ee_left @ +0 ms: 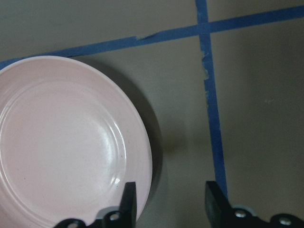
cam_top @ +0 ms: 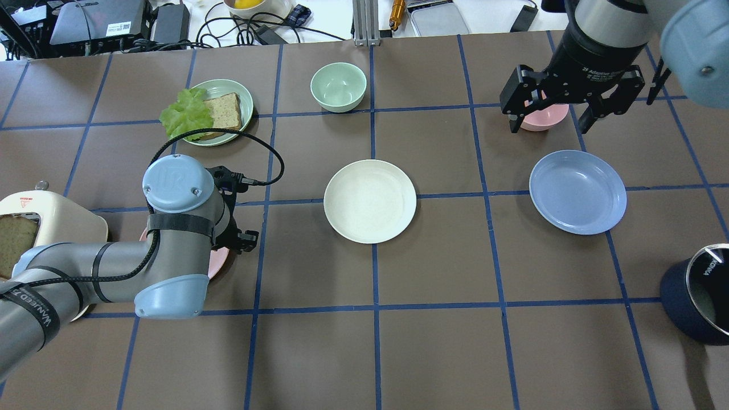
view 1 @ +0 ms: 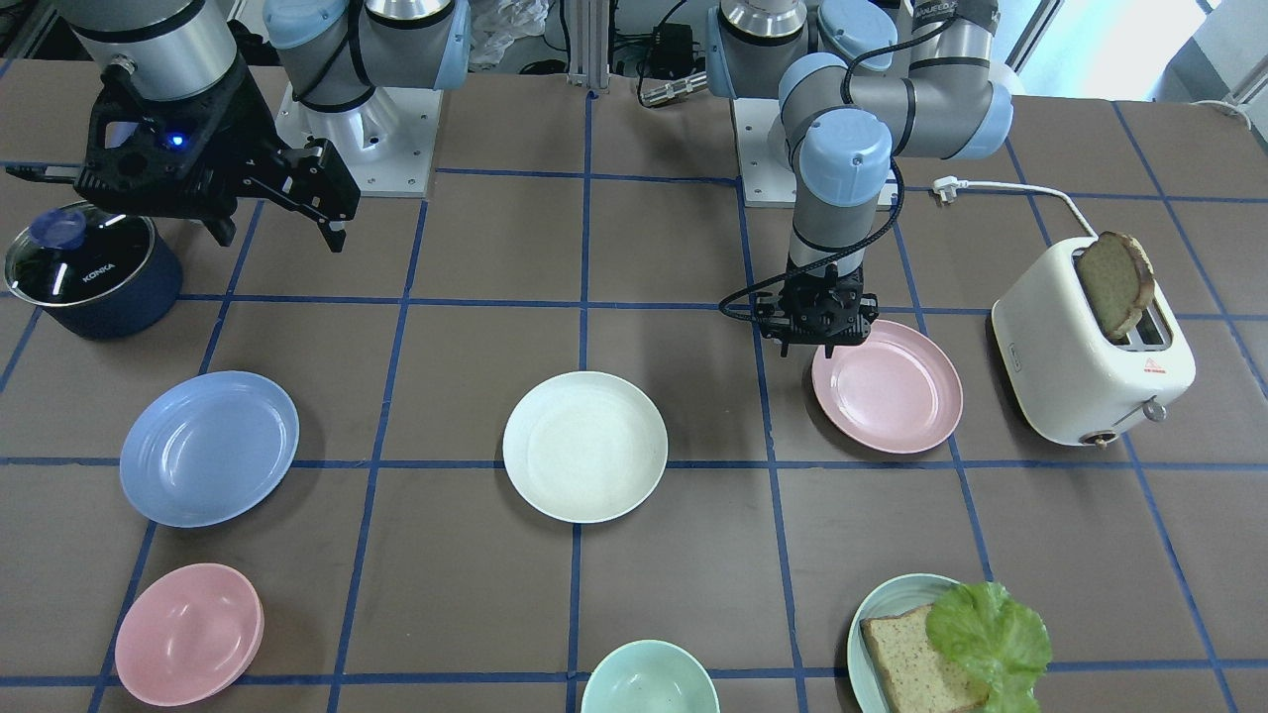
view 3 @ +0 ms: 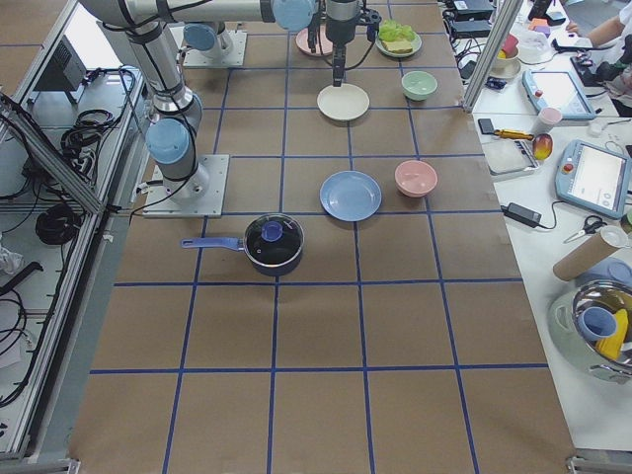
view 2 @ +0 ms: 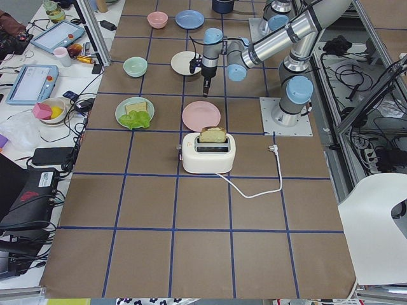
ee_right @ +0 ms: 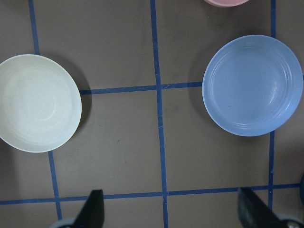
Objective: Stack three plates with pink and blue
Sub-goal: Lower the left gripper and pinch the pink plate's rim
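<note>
Next, my left gripper grabs the plate by its thin raised rim (view 1: 828, 356), since the pink plate (view 1: 892, 391) spreads wider than the open fingertips.
The pale pink plate (view 1: 892, 391) lies on the table beside the toaster. My left gripper (view 1: 816, 335) is low at that plate's rim. In the left wrist view it (ee_left: 168, 192) is open, with one finger over the pink plate's (ee_left: 66, 142) rim and the other outside it. The cream-white plate (view 1: 584, 446) lies in the table's middle. The light blue plate (view 1: 208, 446) lies on my right side. My right gripper (cam_top: 549, 121) hangs high, open and empty; its wrist view shows the blue plate (ee_right: 251, 85) and the cream plate (ee_right: 35, 102) below.
A white toaster (view 1: 1090, 356) with a bread slice stands close to the pink plate. A dark lidded pot (view 1: 94, 272), a pink bowl (view 1: 188, 634), a mint bowl (view 1: 649, 678) and a mint plate (view 1: 877, 619) with bread and lettuce stand around the table's edges.
</note>
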{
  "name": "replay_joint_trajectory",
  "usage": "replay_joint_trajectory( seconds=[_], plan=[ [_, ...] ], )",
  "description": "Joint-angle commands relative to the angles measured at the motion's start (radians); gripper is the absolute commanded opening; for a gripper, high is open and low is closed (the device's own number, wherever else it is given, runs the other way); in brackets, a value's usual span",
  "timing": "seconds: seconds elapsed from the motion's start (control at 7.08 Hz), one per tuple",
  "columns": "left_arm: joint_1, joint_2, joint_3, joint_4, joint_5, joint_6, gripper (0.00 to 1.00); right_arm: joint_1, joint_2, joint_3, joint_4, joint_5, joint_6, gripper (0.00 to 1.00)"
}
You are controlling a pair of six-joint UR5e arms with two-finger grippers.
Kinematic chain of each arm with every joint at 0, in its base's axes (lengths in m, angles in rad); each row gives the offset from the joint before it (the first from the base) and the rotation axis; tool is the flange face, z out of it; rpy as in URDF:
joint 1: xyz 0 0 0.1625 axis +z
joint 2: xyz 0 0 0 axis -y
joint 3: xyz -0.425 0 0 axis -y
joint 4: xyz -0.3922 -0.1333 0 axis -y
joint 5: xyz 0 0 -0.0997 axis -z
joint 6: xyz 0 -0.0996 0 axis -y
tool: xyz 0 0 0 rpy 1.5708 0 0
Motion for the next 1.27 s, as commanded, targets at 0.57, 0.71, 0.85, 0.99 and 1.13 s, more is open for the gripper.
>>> replay_joint_trajectory(
  seconds=[0.57, 0.71, 0.85, 0.99, 1.13],
  plan=[
    [0.002, -0.089, -0.009, 0.086, 0.071, 0.065, 0.49, -0.012, 0.003, 0.001, 0.005, -0.001, -0.005, 1.00],
    [0.002, -0.104, -0.007, 0.095, 0.069, 0.068, 0.49, -0.013, 0.003, 0.001, 0.008, -0.001, -0.005, 1.00],
    [0.002, -0.119, -0.007, 0.116, 0.069, 0.070, 0.49, -0.013, 0.003, 0.001, 0.008, -0.001, -0.005, 1.00],
    [0.002, -0.129, -0.007, 0.123, 0.071, 0.071, 0.49, -0.013, 0.002, 0.001, 0.009, -0.001, -0.005, 1.00],
    [0.002, -0.138, -0.007, 0.152, 0.071, 0.094, 0.40, -0.010, 0.000, 0.004, 0.009, -0.001, -0.003, 1.00]
  ],
)
